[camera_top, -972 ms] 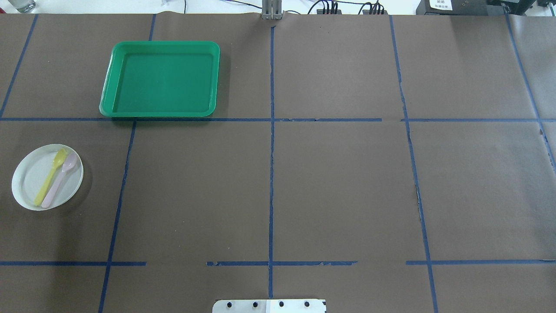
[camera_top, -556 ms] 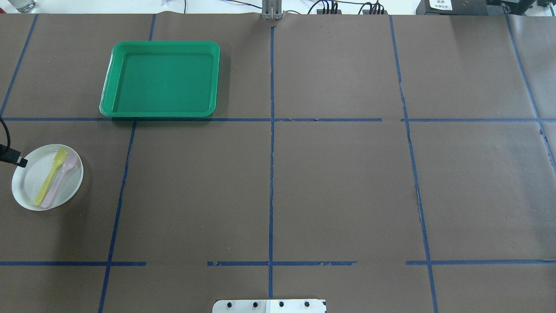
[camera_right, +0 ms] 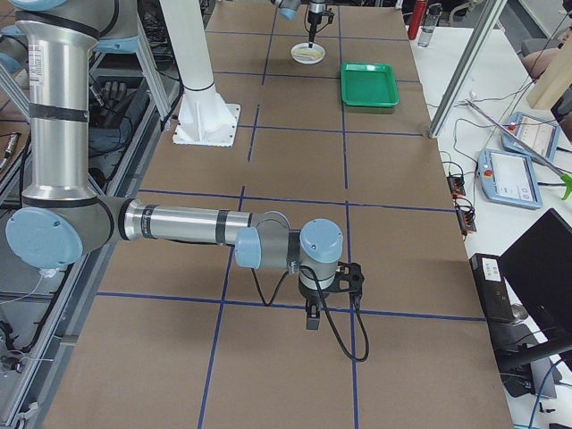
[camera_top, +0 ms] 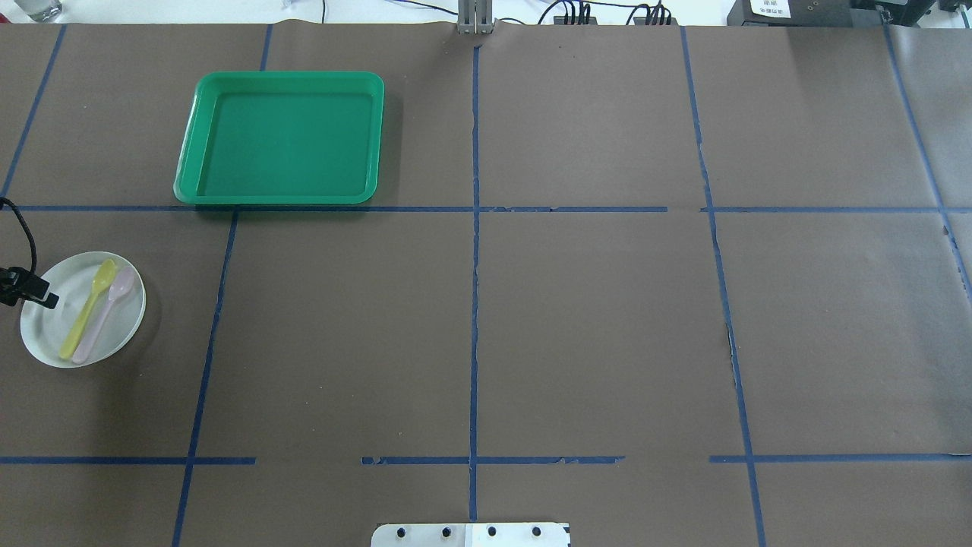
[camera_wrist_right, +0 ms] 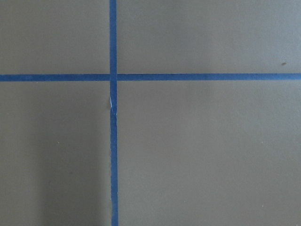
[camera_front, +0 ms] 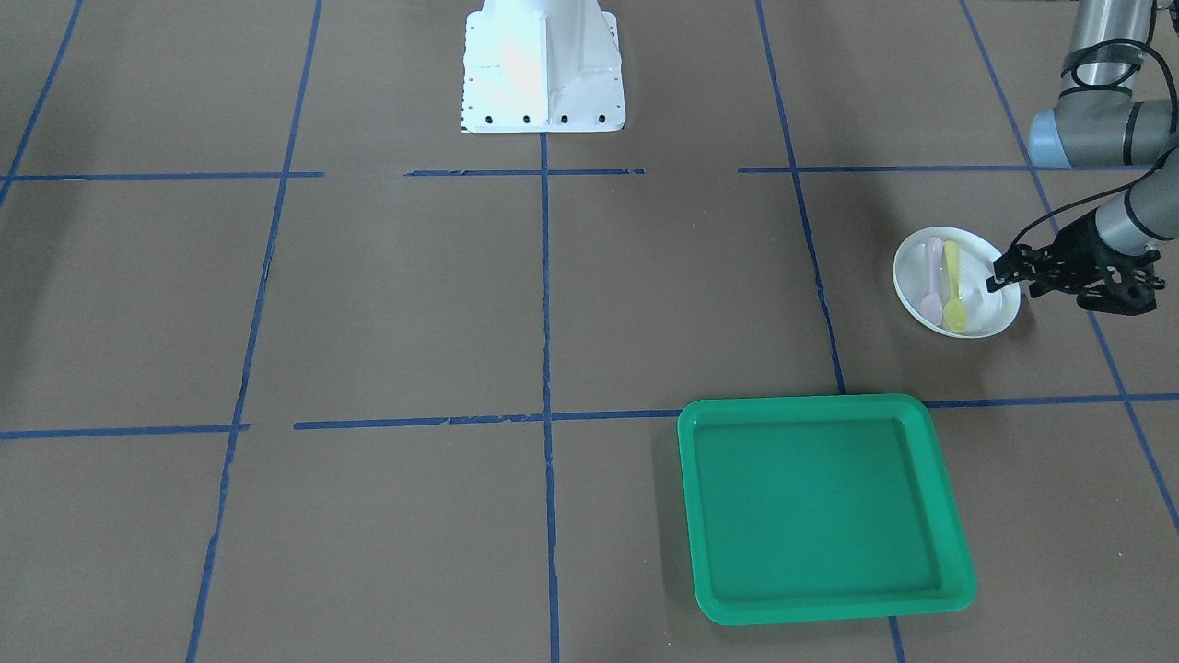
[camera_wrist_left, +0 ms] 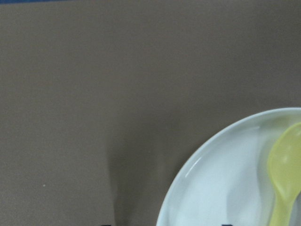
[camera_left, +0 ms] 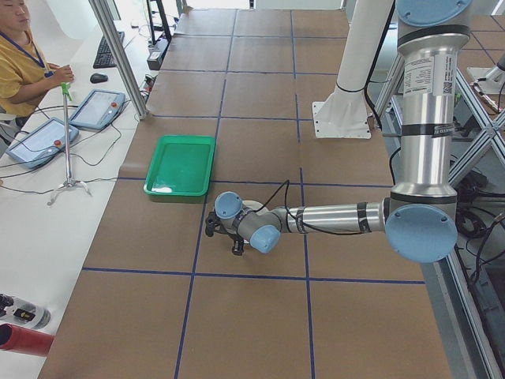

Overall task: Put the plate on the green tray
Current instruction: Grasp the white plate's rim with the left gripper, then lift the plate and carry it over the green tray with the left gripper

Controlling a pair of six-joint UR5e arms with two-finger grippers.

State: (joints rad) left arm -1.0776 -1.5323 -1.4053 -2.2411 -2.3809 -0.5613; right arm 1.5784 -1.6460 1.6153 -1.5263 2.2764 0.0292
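The plate goes on the green tray [camera_front: 823, 510]. My left gripper grabs the plate by its rim [camera_front: 1018, 303] next, beside the yellow spoon.
The small white plate [camera_top: 53, 334] lies at the table's left side with a yellow spoon [camera_top: 87, 311] and a pink spoon [camera_top: 106, 315] on it. It also shows in the front view [camera_front: 912, 267] and the left wrist view [camera_wrist_left: 221, 188]. My left gripper [camera_top: 42, 298] is low at the plate's outer rim, also in the front view [camera_front: 999, 276]. Its jaws are open, with two dark fingertips apart on either side of the rim. The green tray [camera_top: 281, 137] lies empty, farther back and to the right of the plate. My right gripper [camera_right: 311, 317] hangs open over bare table.
The robot's white base [camera_front: 543, 64] stands at the table's middle near edge. Blue tape lines cross the brown table cover. An operator [camera_left: 24, 55] sits at a side bench with tablets beyond the tray.
My left gripper has come in from the left edge of the overhead view and now sits at the plate's left rim. The plate, spoons and tray have not moved.
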